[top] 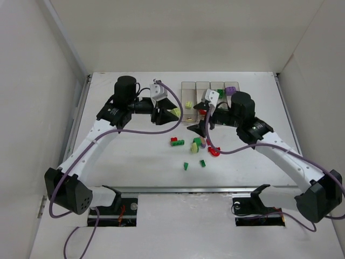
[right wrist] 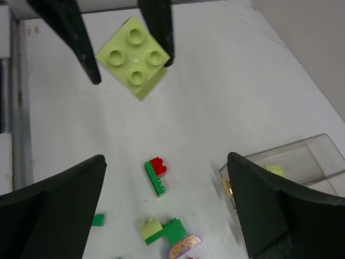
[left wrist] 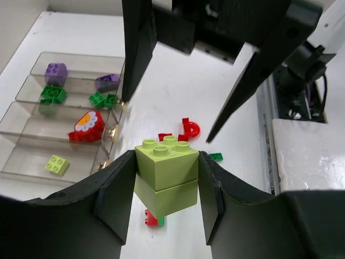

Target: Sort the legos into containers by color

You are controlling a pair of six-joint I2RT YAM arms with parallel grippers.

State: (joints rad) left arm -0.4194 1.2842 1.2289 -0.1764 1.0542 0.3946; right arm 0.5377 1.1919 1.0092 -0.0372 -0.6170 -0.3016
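Observation:
The yellow-green lego (left wrist: 166, 175) has an end sticking out of my left gripper's fingers, so my right gripper should grab it there next. Then its two stacked bricks can be pulled apart for sorting.
My left gripper (left wrist: 166, 156) is shut on a pale yellow-green lego (left wrist: 166, 175), two bricks stacked, held above the table left of the containers (top: 210, 96). The same lego (right wrist: 135, 56) shows from above in the right wrist view. My right gripper (right wrist: 164, 162) is open and holds nothing; it hangs over loose legos: a red-and-green clump (right wrist: 156, 174), a yellow-green and green clump (right wrist: 164, 232), a small green brick (right wrist: 97, 219). In the left wrist view the four clear containers (left wrist: 32, 116) hold purple (left wrist: 55, 70), green (left wrist: 53, 93), red (left wrist: 86, 127) and yellow-green (left wrist: 56, 164) pieces.
A red curved piece (top: 214, 151) and two small green bricks (top: 185, 165) lie toward the table's front. A purple butterfly piece (right wrist: 183, 247) lies by the green clump. White walls enclose the table on both sides and at the back.

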